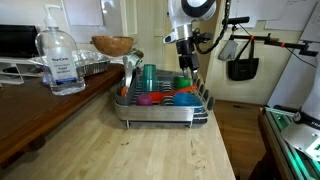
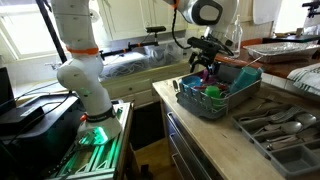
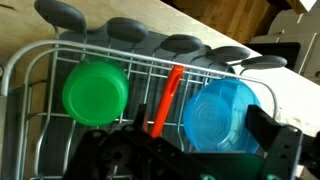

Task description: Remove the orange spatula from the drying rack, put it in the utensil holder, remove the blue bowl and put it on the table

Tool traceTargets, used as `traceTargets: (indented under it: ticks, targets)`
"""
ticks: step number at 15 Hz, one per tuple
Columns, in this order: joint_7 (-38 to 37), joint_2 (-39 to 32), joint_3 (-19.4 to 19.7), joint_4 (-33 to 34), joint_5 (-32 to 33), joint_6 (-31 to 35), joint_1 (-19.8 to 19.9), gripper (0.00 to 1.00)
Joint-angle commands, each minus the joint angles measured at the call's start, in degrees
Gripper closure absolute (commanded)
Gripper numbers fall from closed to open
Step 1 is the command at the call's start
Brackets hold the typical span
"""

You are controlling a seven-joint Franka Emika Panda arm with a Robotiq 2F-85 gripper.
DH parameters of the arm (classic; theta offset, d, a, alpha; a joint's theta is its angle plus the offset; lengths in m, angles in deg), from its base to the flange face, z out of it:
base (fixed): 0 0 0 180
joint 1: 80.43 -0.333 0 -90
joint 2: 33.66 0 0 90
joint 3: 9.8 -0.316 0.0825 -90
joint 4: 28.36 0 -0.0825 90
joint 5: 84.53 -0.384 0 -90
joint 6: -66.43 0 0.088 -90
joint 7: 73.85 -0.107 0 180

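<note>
The rack and the handle of the orange spatula are below my fingers, so my gripper should go lower before it closes on the spatula's handle.
The drying rack stands on the light wooden table; it also shows in an exterior view and in the wrist view. In the wrist view the orange spatula lies across the rack between a green cup and the blue bowl. The blue bowl lies at the rack's near right side. My gripper is open and empty, just above the spatula and bowl, which both lie between its fingers. It hovers over the rack in both exterior views.
A tall teal cup and pink dishes sit in the rack. A brown wooden bowl and a clear pump bottle stand on the dark counter. A grey tray of utensils lies beside the rack.
</note>
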Motion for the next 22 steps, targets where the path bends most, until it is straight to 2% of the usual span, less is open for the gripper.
traceTargets:
  ticks: [1, 8, 11, 16, 21, 22]
  targets:
    - [-0.11, -0.1, -0.98, 0.34, 0.12, -0.3, 1.07, 0.0]
    - [-6.96, -5.8, -1.44, 2.11, -1.51, -1.19, 1.42, 0.01]
    - [-8.94, -7.37, -1.72, 2.36, -2.0, -1.09, 1.96, 0.17]
    - [-12.84, -7.71, -1.75, 2.8, -1.93, -1.22, 2.64, 0.62]
    - [-14.1, -8.03, -1.84, 3.6, -1.75, -1.51, 2.91, 0.99]
    - [-14.29, -8.04, -1.85, 3.7, -1.68, -1.56, 2.92, 1.0]
